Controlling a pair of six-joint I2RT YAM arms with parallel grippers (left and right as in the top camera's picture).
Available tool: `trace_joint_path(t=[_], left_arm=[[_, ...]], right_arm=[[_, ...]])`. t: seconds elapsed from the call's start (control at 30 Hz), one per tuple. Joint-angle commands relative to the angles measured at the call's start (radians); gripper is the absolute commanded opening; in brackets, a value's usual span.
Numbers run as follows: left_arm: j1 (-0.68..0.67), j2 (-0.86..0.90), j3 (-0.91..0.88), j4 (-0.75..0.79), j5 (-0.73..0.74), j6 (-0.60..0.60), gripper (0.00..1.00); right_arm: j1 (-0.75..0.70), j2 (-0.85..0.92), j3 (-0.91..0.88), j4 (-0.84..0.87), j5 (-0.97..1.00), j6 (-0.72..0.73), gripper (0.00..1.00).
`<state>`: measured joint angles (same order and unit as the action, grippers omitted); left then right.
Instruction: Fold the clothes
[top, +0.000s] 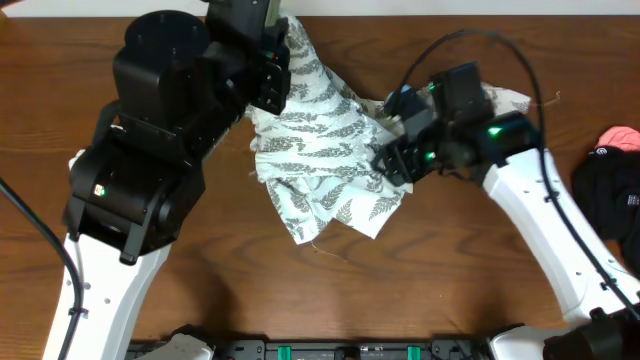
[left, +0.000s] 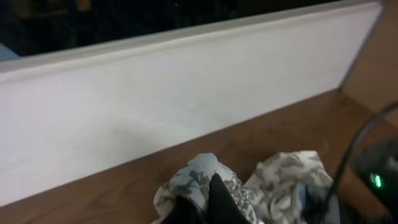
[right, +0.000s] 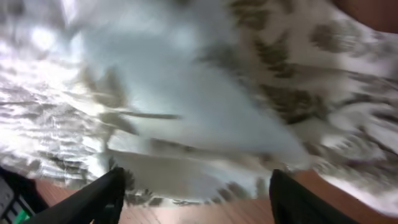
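I need to pick up the fern-print garment's edge (top: 385, 174) (right: 198, 185) next with my right gripper, opposite the left gripper's raised end, to spread the garment out for folding.
The cream-white fern-print garment (top: 320, 140) lies bunched in the middle of the table, with one end pulled up toward the back edge. My left gripper (top: 279, 55) is shut on that raised end. In the left wrist view its dark fingers (left: 217, 199) pinch a fold of the printed fabric (left: 286, 174). My right gripper (top: 388, 158) is at the garment's right edge, and its fingers (right: 102, 200) stand wide apart with nothing between them. The blurred fern fabric (right: 186, 93) fills the right wrist view just ahead of that gripper (right: 199, 199). A black garment (top: 612, 200) lies at the table's right edge.
A pink-red item (top: 620, 137) sits beside the black garment at the far right. A white wall or board (left: 155, 106) runs along the table's back edge. Cables (top: 470, 40) loop over the right arm. Bare wood (top: 330, 290) shows in front of the garment.
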<state>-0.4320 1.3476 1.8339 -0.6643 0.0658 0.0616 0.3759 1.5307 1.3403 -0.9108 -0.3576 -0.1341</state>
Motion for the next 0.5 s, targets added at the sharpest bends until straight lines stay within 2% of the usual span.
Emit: trace_joint_path(t=[0.0, 0.33, 0.47], left_arm=[[0.006, 0.003, 0.009, 0.023, -0.064, 0.017, 0.06], [0.006, 0.015, 0.009, 0.023, -0.131, 0.018, 0.06], [0.006, 0.018, 0.009, 0.023, -0.130, 0.016, 0.06]], right_arm=[[0.063, -0.010, -0.028, 0.045, -0.019, -0.059, 0.76], [0.251, -0.011, -0.037, 0.144, 0.205, -0.049, 0.80], [0.309, -0.010, -0.039, 0.181, 0.359, 0.020, 0.80]])
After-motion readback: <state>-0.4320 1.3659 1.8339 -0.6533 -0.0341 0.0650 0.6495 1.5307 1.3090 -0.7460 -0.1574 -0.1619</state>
